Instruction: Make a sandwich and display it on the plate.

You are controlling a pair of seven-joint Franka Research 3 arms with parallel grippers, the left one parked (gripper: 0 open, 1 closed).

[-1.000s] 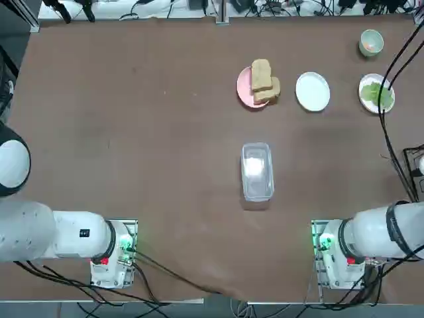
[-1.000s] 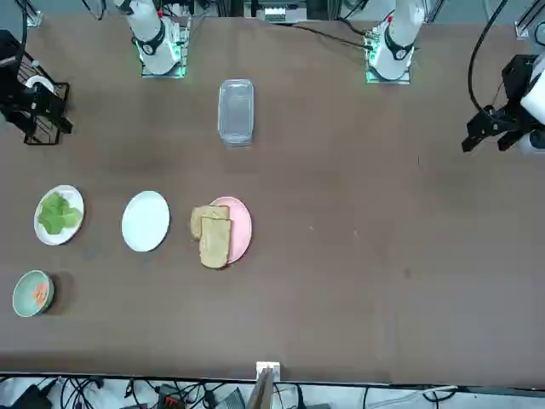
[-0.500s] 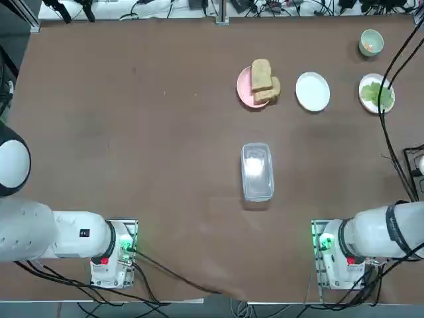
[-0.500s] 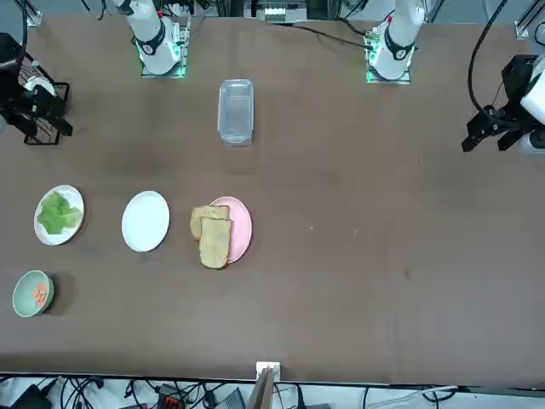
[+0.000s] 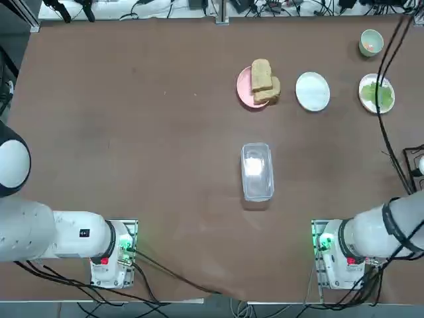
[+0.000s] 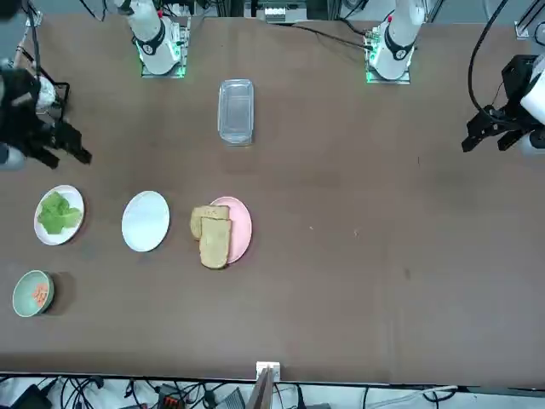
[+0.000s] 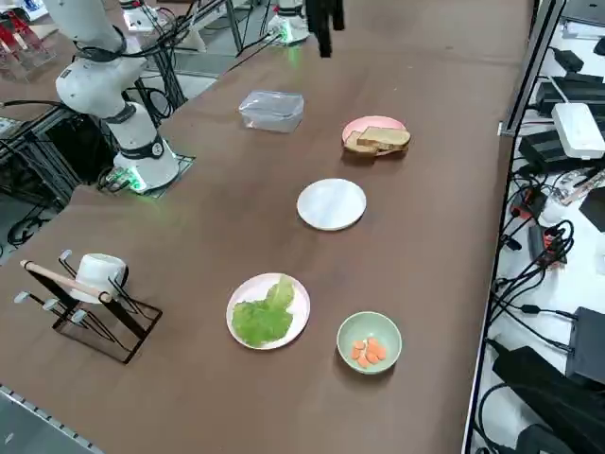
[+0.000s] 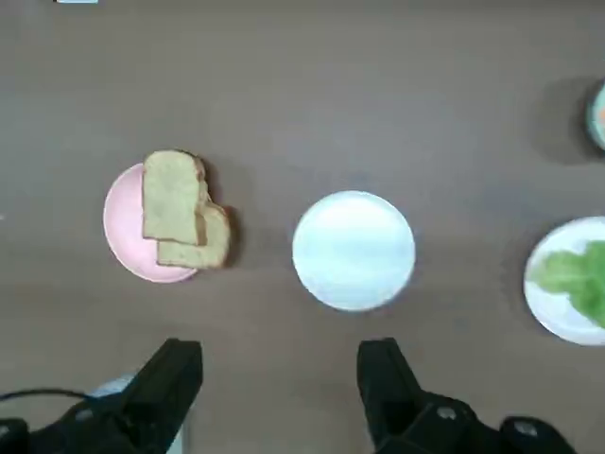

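Note:
The top bread slice needs to become the sandwich's first layer on the white plate (image 6: 146, 221), so my right gripper should next grab the slice by its crust edge (image 6: 203, 245).
The white plate (image 5: 313, 91) (image 6: 146, 221) (image 7: 332, 203) (image 8: 354, 250) lies bare on the brown table. Beside it, two tan bread slices (image 5: 264, 81) (image 8: 180, 210) overlap on a pink plate (image 6: 240, 228) (image 8: 123, 232). On the white plate's other side lies a plate of green lettuce (image 5: 376, 93) (image 7: 268, 312) (image 8: 573, 279). Past that stands a pale-green bowl of orange pieces (image 5: 371, 42) (image 7: 370, 342). No stacked sandwich is in view. My right gripper (image 8: 279, 378) (image 6: 64, 145) hangs high over the table's right end. It is open and holds nothing, with the white plate seen just beyond its fingertips.
A clear lidded plastic box (image 5: 257, 171) (image 7: 272, 109) sits mid-table between the arm bases. A black wire rack holding a white mug (image 7: 90, 293) stands at the table's right edge near my right arm.
In the front view my right gripper has swung from over the wire rack toward the plates, still open. The plates, bread and box have not moved.

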